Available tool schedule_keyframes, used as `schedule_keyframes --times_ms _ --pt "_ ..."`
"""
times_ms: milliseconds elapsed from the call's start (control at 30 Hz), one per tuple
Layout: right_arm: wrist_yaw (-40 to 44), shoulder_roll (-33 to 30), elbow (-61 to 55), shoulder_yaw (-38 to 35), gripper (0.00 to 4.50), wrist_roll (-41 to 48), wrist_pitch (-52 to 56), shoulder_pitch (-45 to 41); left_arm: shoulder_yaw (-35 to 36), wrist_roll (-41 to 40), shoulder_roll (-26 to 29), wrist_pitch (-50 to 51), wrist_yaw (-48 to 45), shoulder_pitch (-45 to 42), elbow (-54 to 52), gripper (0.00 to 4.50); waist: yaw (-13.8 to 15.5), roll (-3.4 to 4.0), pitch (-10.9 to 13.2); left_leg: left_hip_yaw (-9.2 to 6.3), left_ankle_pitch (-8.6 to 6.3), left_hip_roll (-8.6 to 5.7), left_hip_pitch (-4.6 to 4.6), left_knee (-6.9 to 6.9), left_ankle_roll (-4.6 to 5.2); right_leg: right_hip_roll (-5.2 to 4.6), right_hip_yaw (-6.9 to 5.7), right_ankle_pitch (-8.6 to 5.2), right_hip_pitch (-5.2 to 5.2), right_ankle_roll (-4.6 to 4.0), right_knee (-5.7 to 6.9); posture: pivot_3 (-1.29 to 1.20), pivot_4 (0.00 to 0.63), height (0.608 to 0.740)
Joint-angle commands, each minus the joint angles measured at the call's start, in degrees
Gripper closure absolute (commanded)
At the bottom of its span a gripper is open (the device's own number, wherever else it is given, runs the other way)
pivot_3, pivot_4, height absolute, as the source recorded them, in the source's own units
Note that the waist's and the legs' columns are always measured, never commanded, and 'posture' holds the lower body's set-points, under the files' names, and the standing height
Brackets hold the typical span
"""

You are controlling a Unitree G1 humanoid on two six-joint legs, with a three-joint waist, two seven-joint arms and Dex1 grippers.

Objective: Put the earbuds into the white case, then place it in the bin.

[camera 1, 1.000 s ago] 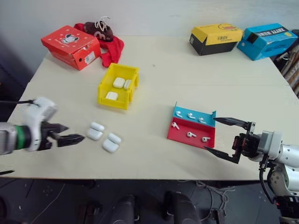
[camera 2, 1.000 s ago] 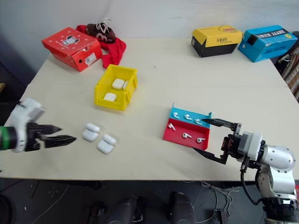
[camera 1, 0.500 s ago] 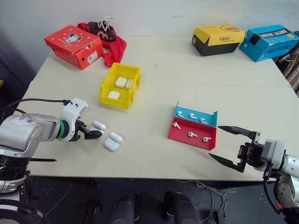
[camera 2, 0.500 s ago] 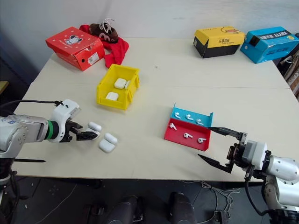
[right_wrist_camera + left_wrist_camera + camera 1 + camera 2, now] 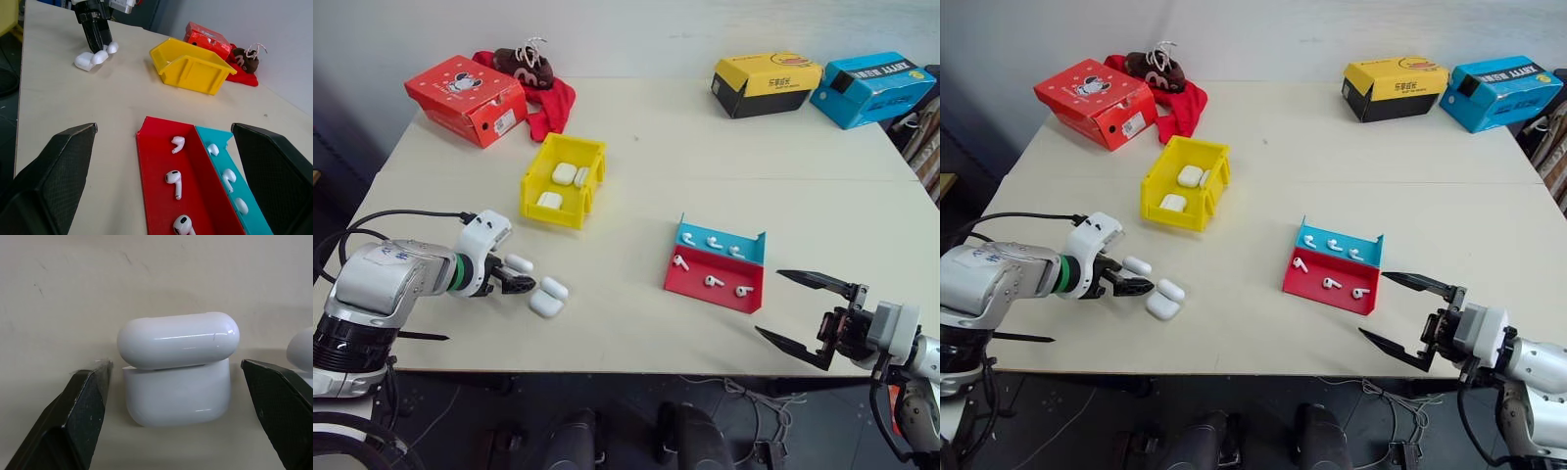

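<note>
My fingers are on both sides of the white case's lower body (image 5: 177, 394). My left gripper should close on the case now.
My left gripper (image 5: 521, 285) is open and low over the table, one black finger on each side of a white case (image 5: 177, 367), with gaps on both sides. One more white case (image 5: 554, 288) lies beside it. Several earbuds (image 5: 174, 178) lie in the red-and-blue tray (image 5: 744, 305) right of centre. The yellow bin (image 5: 551, 211) stands behind the loose cases and holds three cases. My right gripper (image 5: 769, 302) is open and level at the table's front right edge, just right of the tray, holding nothing.
A red box (image 5: 465, 96) and a red cloth with a brown shoe (image 5: 530, 65) sit at the back left. A yellow-and-black box (image 5: 766, 83) and a blue box (image 5: 871, 86) stand at the back right. Bare tabletop lies between bin and tray.
My left gripper has come in from the left and down, and its fingers now straddle one case. The right gripper has drifted slightly back toward the front edge, still open.
</note>
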Motion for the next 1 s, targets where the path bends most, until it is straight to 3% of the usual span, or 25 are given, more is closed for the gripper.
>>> schedule_keyframes --times_ms 33,167,267,400,533,667,800,1000 --pt "-1.7 0.1 -3.0 -1.3 0.00 0.7 -0.2 0.5 -2.0 2.0 1.5 1.9 0.3 1.8 0.2 0.05 0.0 0.00 0.0 0.01 0.00 0.00 0.01 0.00 0.00 0.00 0.01 0.00 0.00 0.00 0.00 0.00 0.150 0.740" --pt "-2.2 0.0 -3.5 -1.1 0.00 0.6 -0.1 0.8 -2.0 2.6 2.1 2.3 0.5 2.8 -0.1 0.05 -0.2 0.00 0.0 0.03 -0.01 0.01 0.04 0.00 -0.02 0.00 0.03 -0.01 0.00 -0.02 0.01 0.00 0.150 0.740" --pt "-2.0 0.2 -2.8 -1.0 0.00 0.7 -0.7 0.9 -1.7 2.9 1.7 2.3 1.0 4.1 -1.1 0.63 -0.2 0.01 0.0 0.09 -0.02 0.01 0.13 -0.01 -0.03 0.00 0.12 -0.02 0.00 -0.04 -0.01 0.00 0.150 0.740" --pt "-1.1 0.8 -0.8 -0.9 0.00 0.6 -2.0 0.7 0.4 3.3 0.1 2.1 2.3 5.1 -1.3 1.72 -0.2 0.00 0.0 0.25 -0.05 0.02 0.44 -0.10 -0.05 0.00 0.31 -0.04 0.15 -0.06 -0.02 0.00 0.150 0.740" --pt "-0.9 0.9 -0.2 -0.7 0.00 0.5 -2.5 0.6 5.5 2.9 -1.4 -1.9 2.2 5.6 -0.3 1.72 -0.1 0.01 0.0 0.35 -0.15 0.04 0.58 -0.12 -0.15 -0.01 0.44 -0.05 0.20 -0.06 -0.01 0.00 0.150 0.740" --pt "-1.4 1.1 -0.4 -0.7 0.00 0.2 -2.5 0.8 16.8 1.4 -3.1 -22.2 -3.8 6.8 4.0 1.72 -0.1 -0.04 0.0 0.41 -0.27 0.06 0.61 -0.11 -0.36 -0.03 0.49 -0.05 0.17 -0.06 0.01 0.00 0.150 0.740" --pt "-3.9 0.2 -1.1 -1.8 0.00 -1.4 -1.0 1.9 25.1 -3.0 -4.1 -49.6 -23.8 10.6 6.5 1.72 -0.1 -0.25 0.0 0.74 -0.39 0.12 0.48 -0.09 -0.42 -0.13 0.65 -0.09 -0.28 -0.15 0.18 0.00 0.150 0.740" --pt "-14.1 -5.3 -7.6 -9.5 0.00 -6.5 12.8 13.3 24.6 -15.0 -13.1 -55.2 -32.8 14.0 -6.2 1.72 1.3 -0.12 0.0 0.96 -0.52 -0.10 0.46 -0.03 -0.03 -0.38 0.82 -0.03 -0.28 -0.04 0.21 0.00 0.150 0.740"
